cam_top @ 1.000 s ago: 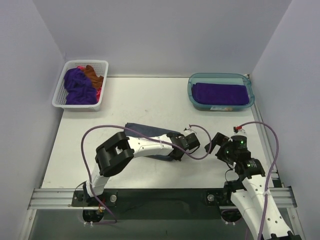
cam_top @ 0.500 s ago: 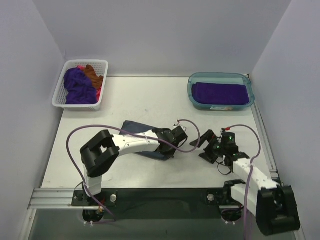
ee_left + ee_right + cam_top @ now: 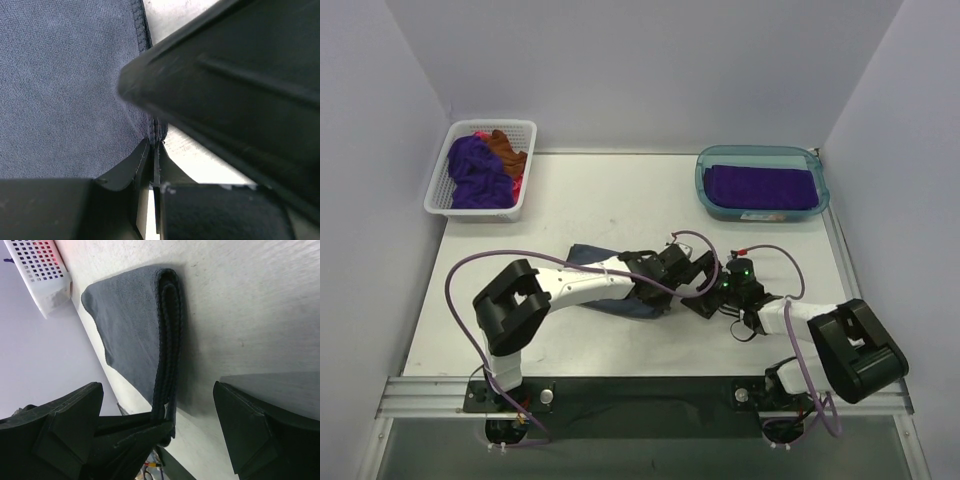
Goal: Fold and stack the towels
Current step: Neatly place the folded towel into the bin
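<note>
My right gripper pinches the blue-grey towel's layers together at the stitched edge facing the teal tub next. The blue-grey towel then goes onto the purple towel, still folded.
A dark slate blue-grey towel lies folded on the table's middle. My left gripper is shut on its right hem; the left wrist view shows the fingertips pinching the stitched edge of the towel. My right gripper is open just right of that edge. In the right wrist view its jaws stand wide on either side of the towel's folded edge, without touching it. A folded purple towel lies in the teal tub.
A white lattice basket at the back left holds crumpled purple, rust-brown and pink towels. Both arms meet close together at the towel's right edge. Walls enclose the table at left, back and right.
My right arm has stretched down and leftward until its open gripper reached the towel's right edge. My left gripper has shifted a little left, still pinching the hem.
</note>
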### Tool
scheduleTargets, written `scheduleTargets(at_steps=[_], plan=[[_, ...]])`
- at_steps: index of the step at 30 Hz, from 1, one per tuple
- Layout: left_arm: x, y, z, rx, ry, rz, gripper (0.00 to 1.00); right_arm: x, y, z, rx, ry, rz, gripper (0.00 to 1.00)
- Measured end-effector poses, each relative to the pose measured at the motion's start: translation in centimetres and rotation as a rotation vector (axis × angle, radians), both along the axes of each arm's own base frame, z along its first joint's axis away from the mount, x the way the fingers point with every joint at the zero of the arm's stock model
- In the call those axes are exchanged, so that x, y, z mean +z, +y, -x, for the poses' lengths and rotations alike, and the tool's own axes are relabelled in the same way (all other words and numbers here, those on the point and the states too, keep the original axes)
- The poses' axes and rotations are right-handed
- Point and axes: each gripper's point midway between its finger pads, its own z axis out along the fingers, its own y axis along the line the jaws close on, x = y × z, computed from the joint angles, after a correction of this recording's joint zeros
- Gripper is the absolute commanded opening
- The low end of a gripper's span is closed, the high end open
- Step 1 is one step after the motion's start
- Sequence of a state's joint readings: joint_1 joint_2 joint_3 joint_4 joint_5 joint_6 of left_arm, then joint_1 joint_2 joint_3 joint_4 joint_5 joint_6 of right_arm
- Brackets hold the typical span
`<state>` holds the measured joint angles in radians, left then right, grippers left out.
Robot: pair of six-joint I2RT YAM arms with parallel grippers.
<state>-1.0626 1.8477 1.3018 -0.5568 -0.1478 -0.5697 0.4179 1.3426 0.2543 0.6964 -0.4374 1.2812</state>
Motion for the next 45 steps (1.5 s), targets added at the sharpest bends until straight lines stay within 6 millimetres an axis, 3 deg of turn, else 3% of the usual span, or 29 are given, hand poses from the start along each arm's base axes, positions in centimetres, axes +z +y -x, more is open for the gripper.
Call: scheduleTargets(at_steps=[14, 21, 24, 30, 34, 35, 37, 38, 42, 45], plan=[[1.4, -0.3, -0.9, 0.081, 0.001, 0.065, 0.00, 0.1, 3.8, -2.4, -0.072, 0.033, -0.084, 0.92], [1.7, -1.6, -0.6, 0.070, 0.003, 0.118, 0.00, 0.1, 3.5, -1.9, -0.124, 0.037, -0.134, 0.86], [1.7, -1.7, -0.6, 0.077, 0.005, 0.131, 0.00, -0.1, 3.6, -1.9, -0.125, 0.045, -0.123, 0.79], [1.9, -2.1, -0.7, 0.087, 0.006, 0.153, 0.00, -1.0, 3.3, -1.6, -0.131, 0.065, -0.076, 0.52], [1.9, -2.2, -0.6, 0.091, 0.011, 0.157, 0.17, -2.2, 2.6, -1.2, -0.131, 0.080, -0.009, 0.19], [1.9, -2.2, -0.5, 0.091, 0.012, 0.158, 0.28, -2.5, 2.4, -1.0, -0.126, 0.083, 0.007, 0.14], [1.9, -2.3, -0.3, 0.091, 0.018, 0.161, 0.40, -3.0, 2.0, -0.8, -0.120, 0.089, 0.043, 0.01], [1.9, -2.5, -0.2, 0.090, 0.020, 0.165, 0.57, -3.0, 1.9, -0.7, -0.111, 0.084, 0.059, 0.00], [1.9, -2.4, -0.2, 0.099, 0.019, 0.164, 0.93, -3.0, 1.1, -1.2, -0.066, 0.051, 0.149, 0.00], [2.2, -1.8, -0.6, 0.123, 0.012, 0.179, 0.97, -3.0, 0.6, -1.8, -0.028, 0.023, 0.224, 0.00]])
